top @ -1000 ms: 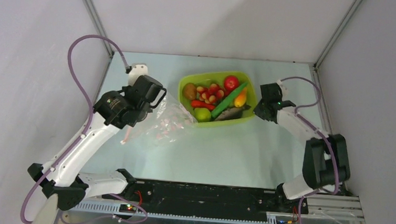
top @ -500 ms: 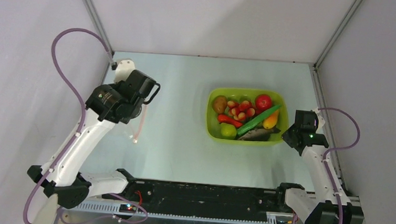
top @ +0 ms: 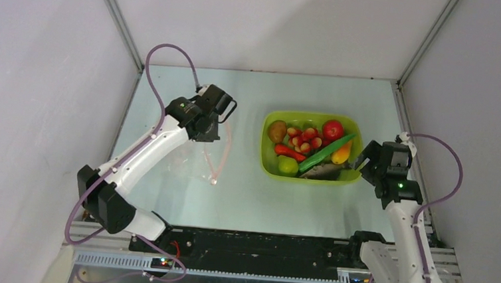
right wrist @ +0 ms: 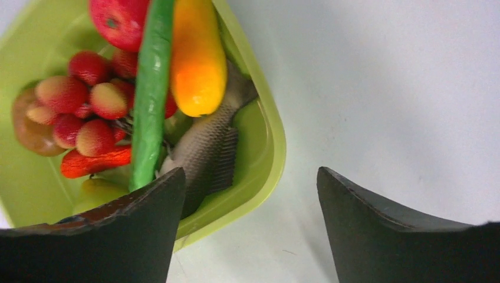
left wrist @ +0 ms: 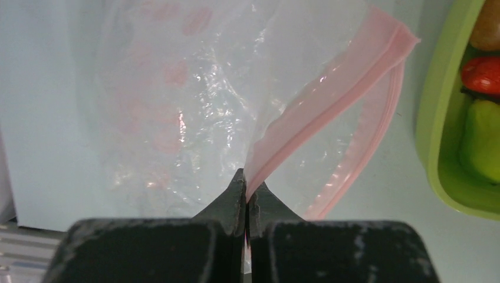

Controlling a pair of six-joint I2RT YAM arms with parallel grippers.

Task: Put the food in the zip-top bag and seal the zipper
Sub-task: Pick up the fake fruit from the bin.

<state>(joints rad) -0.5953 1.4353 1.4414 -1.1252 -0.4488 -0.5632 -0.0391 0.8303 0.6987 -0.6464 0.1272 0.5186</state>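
The right gripper grabs the green pear across its wide end (left wrist: 484,151) next, narrow end pointing out, to place it into the zip-top bag (left wrist: 194,118).
The clear zip-top bag (left wrist: 194,118) hangs from my left gripper (left wrist: 246,183), which is shut on its pink zipper (left wrist: 330,88). In the top view the left gripper (top: 221,123) sits left of the tub, the zipper (top: 215,169) trailing below it. The food lies in the lime-green tub (top: 267,166): tomato (top: 332,129), kiwi (top: 276,131), green pear, long green pod (right wrist: 150,88), orange-yellow piece (right wrist: 197,59), lychees (right wrist: 94,100), dark piece (right wrist: 206,147). My right gripper (right wrist: 250,177) stands open just off the tub's right rim (right wrist: 268,159), holding nothing.
Grey enclosure walls with metal corner posts (top: 118,19) close in the table at the back and sides. A purple cable (top: 167,52) loops above the left arm. The black base rail (top: 260,245) runs along the near edge.
The tub was dragged right by the right gripper, which then opened and let go of it. The left arm carried the bag right, toward the tub.
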